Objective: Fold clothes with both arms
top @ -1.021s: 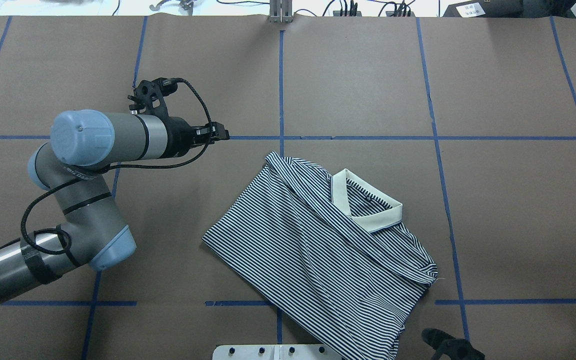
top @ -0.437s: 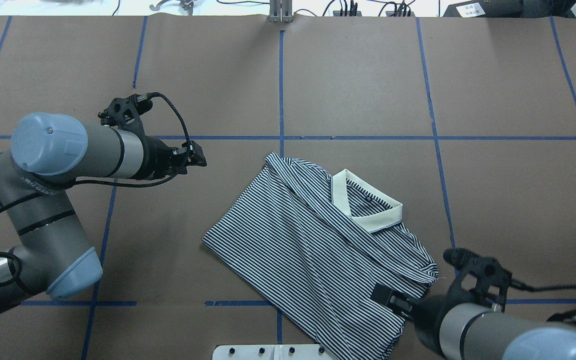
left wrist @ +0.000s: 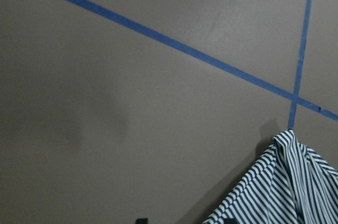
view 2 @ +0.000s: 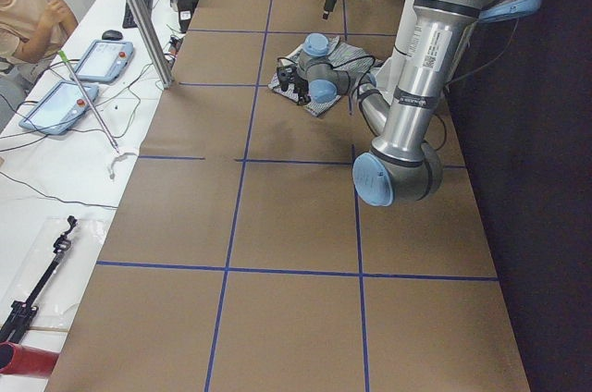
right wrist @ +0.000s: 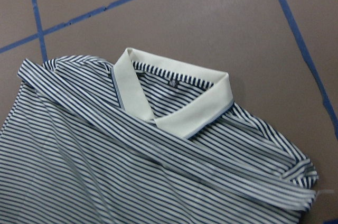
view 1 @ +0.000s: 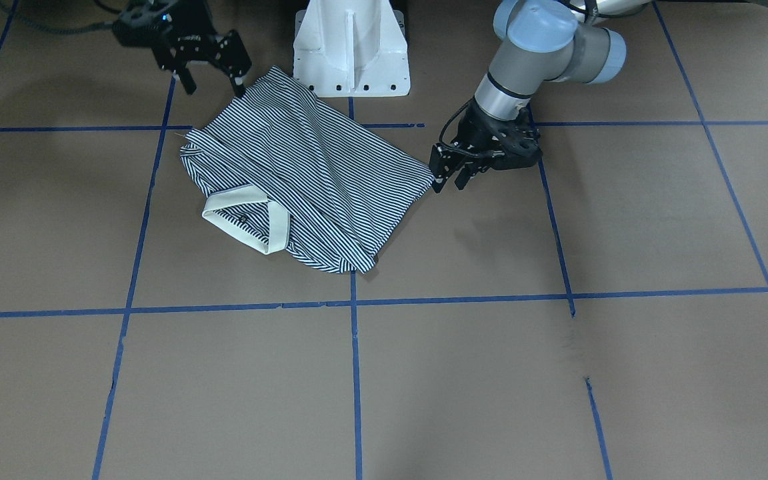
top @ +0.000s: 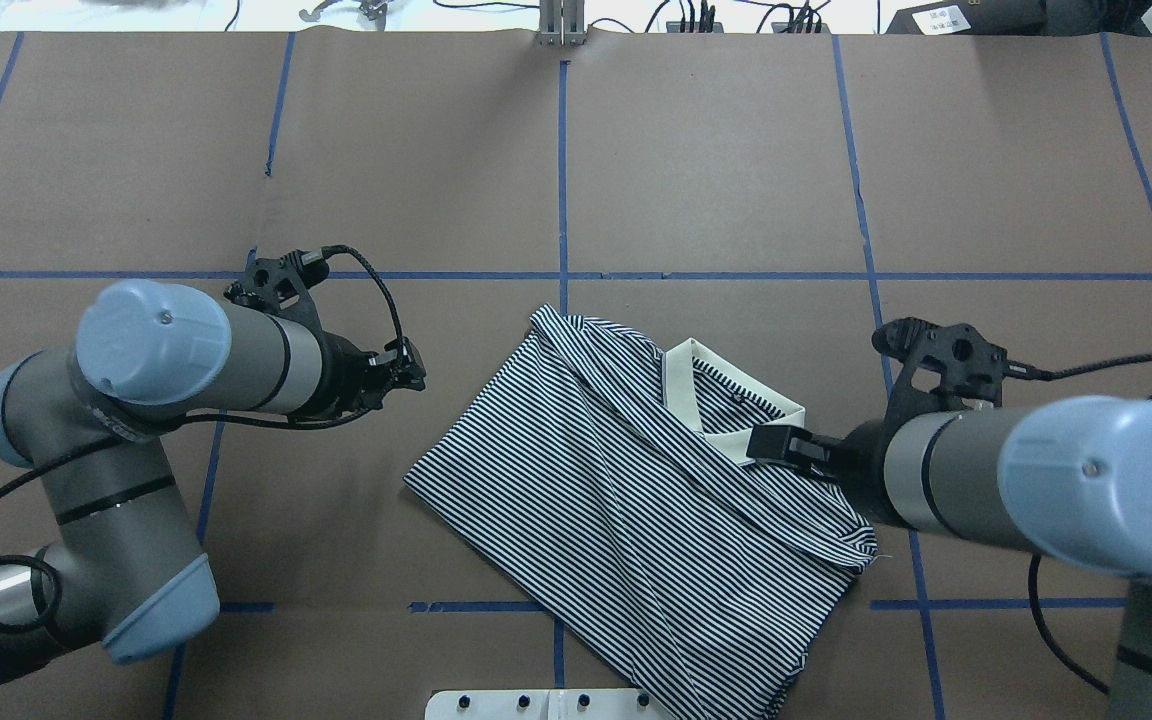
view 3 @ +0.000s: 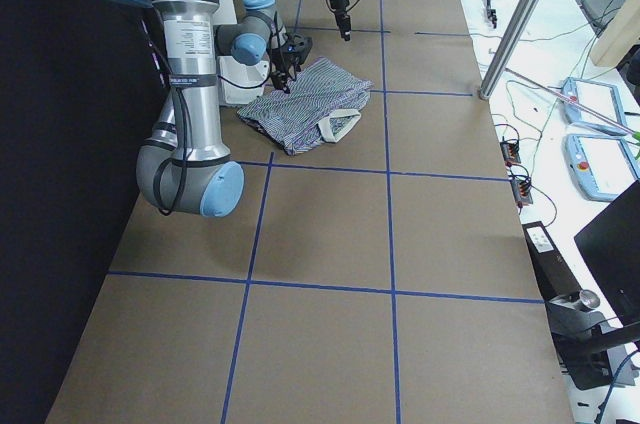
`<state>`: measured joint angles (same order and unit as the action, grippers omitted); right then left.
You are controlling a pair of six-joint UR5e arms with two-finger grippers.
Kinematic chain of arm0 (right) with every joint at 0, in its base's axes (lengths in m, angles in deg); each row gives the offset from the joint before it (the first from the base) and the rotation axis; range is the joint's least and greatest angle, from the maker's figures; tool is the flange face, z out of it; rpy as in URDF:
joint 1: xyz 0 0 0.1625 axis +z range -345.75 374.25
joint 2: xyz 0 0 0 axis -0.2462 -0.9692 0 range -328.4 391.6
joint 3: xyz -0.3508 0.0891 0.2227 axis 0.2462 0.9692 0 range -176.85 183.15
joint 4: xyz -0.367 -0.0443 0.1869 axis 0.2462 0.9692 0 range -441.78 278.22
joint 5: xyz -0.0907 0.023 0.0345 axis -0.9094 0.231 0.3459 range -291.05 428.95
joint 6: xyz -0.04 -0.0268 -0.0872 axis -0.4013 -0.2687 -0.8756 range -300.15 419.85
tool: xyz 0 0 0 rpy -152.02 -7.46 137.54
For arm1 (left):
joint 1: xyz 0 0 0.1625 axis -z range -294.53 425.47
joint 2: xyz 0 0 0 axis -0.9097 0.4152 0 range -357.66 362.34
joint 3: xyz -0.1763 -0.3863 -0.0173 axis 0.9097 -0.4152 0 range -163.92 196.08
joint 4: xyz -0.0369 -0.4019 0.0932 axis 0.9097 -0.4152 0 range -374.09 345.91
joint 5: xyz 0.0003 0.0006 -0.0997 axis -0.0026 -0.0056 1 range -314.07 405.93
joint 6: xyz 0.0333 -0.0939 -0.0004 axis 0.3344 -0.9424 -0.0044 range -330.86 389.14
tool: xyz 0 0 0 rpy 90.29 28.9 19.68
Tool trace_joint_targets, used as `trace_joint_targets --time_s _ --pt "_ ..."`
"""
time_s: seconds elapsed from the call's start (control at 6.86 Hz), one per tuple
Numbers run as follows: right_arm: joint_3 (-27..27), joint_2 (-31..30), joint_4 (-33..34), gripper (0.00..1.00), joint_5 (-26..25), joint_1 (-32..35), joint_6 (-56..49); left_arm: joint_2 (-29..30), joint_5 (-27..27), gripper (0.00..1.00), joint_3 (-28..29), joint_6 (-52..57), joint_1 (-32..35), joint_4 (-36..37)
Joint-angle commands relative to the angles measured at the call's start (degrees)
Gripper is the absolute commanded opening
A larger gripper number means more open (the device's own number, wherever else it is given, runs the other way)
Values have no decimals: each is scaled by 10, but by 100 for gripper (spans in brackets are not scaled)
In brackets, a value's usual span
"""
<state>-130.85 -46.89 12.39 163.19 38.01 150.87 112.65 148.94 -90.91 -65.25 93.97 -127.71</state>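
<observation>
The left gripper needs to grab the slanted striped shirt by its hem corner next. It should straighten the shirt for folding that way.
The striped polo shirt lies partly folded and slanted on the brown table, its cream collar towards the right. It also shows in the front view and fills the right wrist view. My left gripper is open and empty, low over the table, just left of the shirt's left edge. My right gripper is open and empty, held above the shirt's collar side. The left wrist view shows only a shirt corner.
Blue tape lines mark the brown table in a grid. The white pedestal base stands right behind the shirt's near edge. Cables and devices lie beyond the far table edge. An operator sits at the left side bench.
My left arm swung back and down towards the shirt's left edge. My right arm came in from the lower right and moved over the collar side. The shirt has not moved.
</observation>
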Motion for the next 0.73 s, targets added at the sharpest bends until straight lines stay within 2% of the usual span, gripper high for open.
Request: trace_joint_targets --time_s 0.0,0.29,0.58 --pt "53 42 0 100 25 51 -24 11 -26 57 7 -10 -57 20" --pt "53 42 0 100 27 51 -22 11 -30 57 6 -11 -67 66" --pt "54 42 0 100 27 51 -27 12 -45 57 18 -11 -71 68"
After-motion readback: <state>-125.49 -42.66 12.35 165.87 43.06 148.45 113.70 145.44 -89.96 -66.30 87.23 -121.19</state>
